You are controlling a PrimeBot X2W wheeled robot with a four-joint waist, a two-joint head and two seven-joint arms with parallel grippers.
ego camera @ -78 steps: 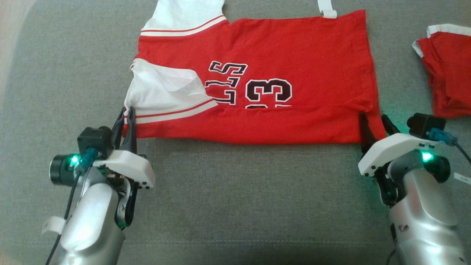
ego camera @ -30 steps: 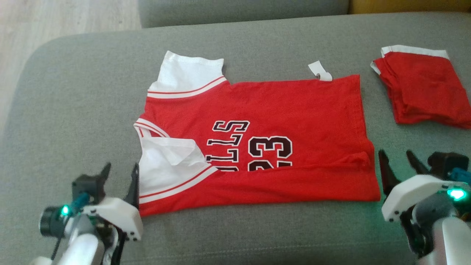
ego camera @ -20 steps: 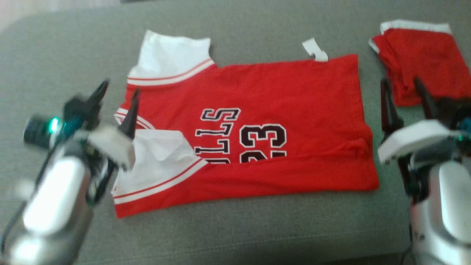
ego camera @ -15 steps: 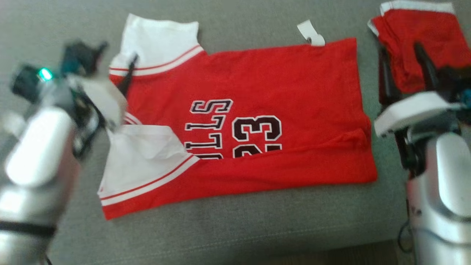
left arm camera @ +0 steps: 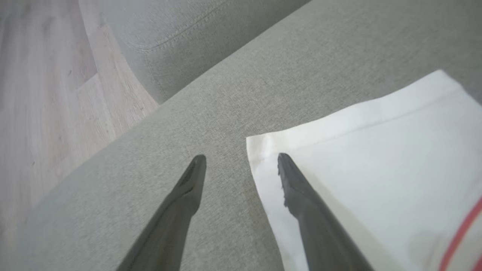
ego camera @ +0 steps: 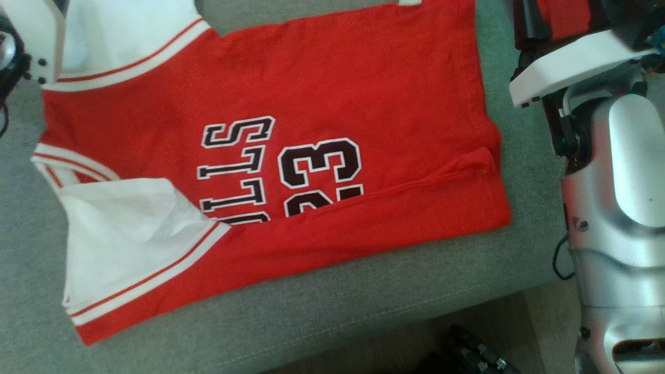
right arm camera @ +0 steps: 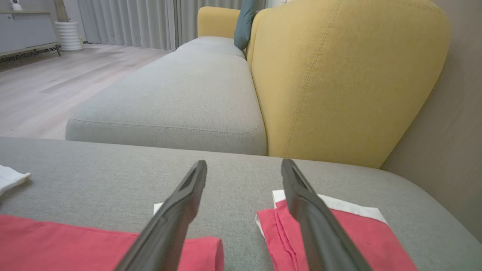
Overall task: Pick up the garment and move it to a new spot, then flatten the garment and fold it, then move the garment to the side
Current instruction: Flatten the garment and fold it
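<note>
The jersey (ego camera: 332, 88) needs to be folded into a compact bundle, so my right gripper should grab it by its red bottom hem (ego camera: 496, 199) next.
The red jersey (ego camera: 332, 88) with white sleeves and dark "23" lettering lies flat on the grey cushion (ego camera: 311, 317). Its near strip is folded up over the lettering. My left gripper (left arm camera: 241, 162) is open at the far left corner. One finger (left arm camera: 297, 188) hangs over the edge of the white sleeve (left arm camera: 376, 169); the other is over bare cushion. My right gripper (right arm camera: 244, 165) is open above the jersey's far right corner (right arm camera: 75, 241), nothing between its fingers. The right forearm (ego camera: 623, 171) stands beside the jersey's right edge.
A second red garment (right arm camera: 339, 233), folded, lies just right of the jersey. Behind it rises a yellow sofa back (right arm camera: 339, 75), with another grey cushion (right arm camera: 169, 101) beyond. Wooden floor (left arm camera: 37, 94) lies left of the cushion. A dark object (ego camera: 467, 353) sits below the front edge.
The left gripper, earlier shut on the jersey's near hem, has let go, and both grippers have moved to its far corners. The head camera has tilted, so the whole picture has shifted.
</note>
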